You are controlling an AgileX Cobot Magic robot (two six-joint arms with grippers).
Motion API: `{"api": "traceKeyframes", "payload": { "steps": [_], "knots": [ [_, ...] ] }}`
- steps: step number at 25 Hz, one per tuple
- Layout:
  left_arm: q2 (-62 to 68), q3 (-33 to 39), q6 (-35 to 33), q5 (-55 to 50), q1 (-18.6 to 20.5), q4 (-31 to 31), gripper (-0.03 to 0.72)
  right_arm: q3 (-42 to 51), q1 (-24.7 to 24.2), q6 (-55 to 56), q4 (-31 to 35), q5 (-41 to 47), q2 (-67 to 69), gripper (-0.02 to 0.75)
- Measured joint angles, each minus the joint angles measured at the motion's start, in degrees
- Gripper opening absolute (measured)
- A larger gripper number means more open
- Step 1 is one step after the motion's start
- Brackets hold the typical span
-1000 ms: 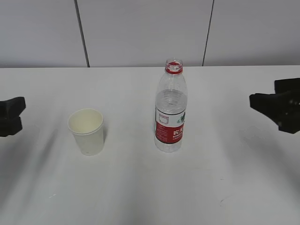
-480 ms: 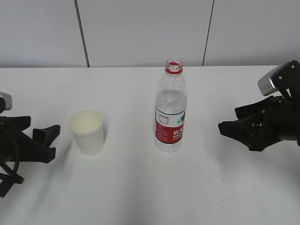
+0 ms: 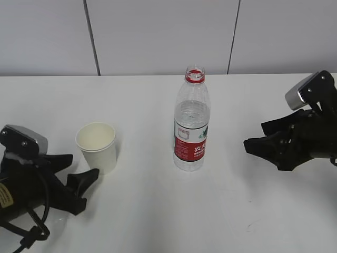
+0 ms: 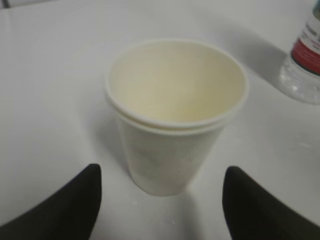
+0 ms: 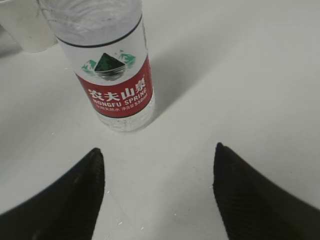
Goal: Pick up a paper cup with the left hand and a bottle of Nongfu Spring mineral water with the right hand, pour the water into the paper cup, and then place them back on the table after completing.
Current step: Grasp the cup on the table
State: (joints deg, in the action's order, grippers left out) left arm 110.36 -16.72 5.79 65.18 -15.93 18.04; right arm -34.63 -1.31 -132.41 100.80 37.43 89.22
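My left gripper takes hold of the cup by its narrower lower side (image 3: 102, 162) next, since the cup flares out to a wide rim (image 3: 97, 149) and tapers below.
A cream paper cup (image 3: 97, 147) stands upright on the white table (image 3: 158, 211), left of centre; it also shows in the left wrist view (image 4: 175, 115). A clear Nongfu Spring bottle (image 3: 191, 122) with a red label, uncapped, stands at the centre; its label shows in the right wrist view (image 5: 116, 90). My left gripper (image 3: 84, 171) is open, just short of the cup's near left side, with the cup between and ahead of its fingers (image 4: 65, 205). My right gripper (image 3: 254, 143) is open, to the right of the bottle with a gap.
A grey panelled wall (image 3: 158, 37) runs behind the table's far edge. The bottle's base (image 4: 302, 80) shows at the right of the left wrist view, and the cup's base (image 5: 25, 30) at the top left of the right wrist view.
My left arm has come in from the left edge towards the cup. My right arm came in from the right edge earlier and has barely moved since. Cup and bottle have not moved.
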Motion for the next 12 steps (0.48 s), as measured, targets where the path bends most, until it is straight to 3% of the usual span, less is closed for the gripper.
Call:
{"api": "traceKeyframes", "payload": {
  "steps": [12],
  "knots": [
    [4.9,-2.1,0.2,0.4,0.0,1.7,0.469,0.0,0.0,-0.1,0.0,1.3,0.0,0.501]
  ]
}}
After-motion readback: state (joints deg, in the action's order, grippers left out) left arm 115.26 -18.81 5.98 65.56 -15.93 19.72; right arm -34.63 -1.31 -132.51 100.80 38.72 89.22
